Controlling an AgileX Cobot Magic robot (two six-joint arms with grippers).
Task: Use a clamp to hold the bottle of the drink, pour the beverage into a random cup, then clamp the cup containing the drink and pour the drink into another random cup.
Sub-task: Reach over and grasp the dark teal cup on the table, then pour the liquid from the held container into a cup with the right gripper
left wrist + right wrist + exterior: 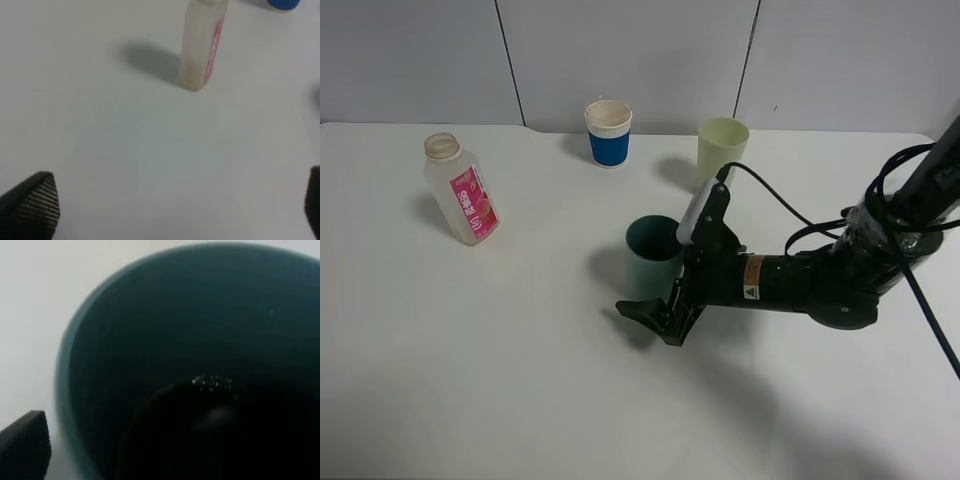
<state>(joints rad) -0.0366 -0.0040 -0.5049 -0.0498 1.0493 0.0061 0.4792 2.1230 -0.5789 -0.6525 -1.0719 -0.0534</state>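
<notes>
My right gripper closes on the teal cup now, as the fingers reach low along the teal cup's side (648, 276), one finger outside the teal cup's rim (628, 237).
The uncapped clear bottle (461, 190) with a pink label stands upright at the left; it also shows in the left wrist view (201, 50). A dark teal cup (653, 252) stands mid-table. My right gripper (658, 305) lies low against its front right side, jaws open. In the right wrist view the teal cup (190, 365) fills the frame with one fingertip (25, 445) beside it; a small glint shows in its dark inside. My left gripper (165, 210) is open and empty, well short of the bottle, and is out of the exterior view.
A blue-and-white cup (608, 132) and a pale green cup (722, 148) stand upright at the back. The right arm's black cable (790, 215) loops over the table behind the gripper. The white table (470, 380) ends at a grey wall behind.
</notes>
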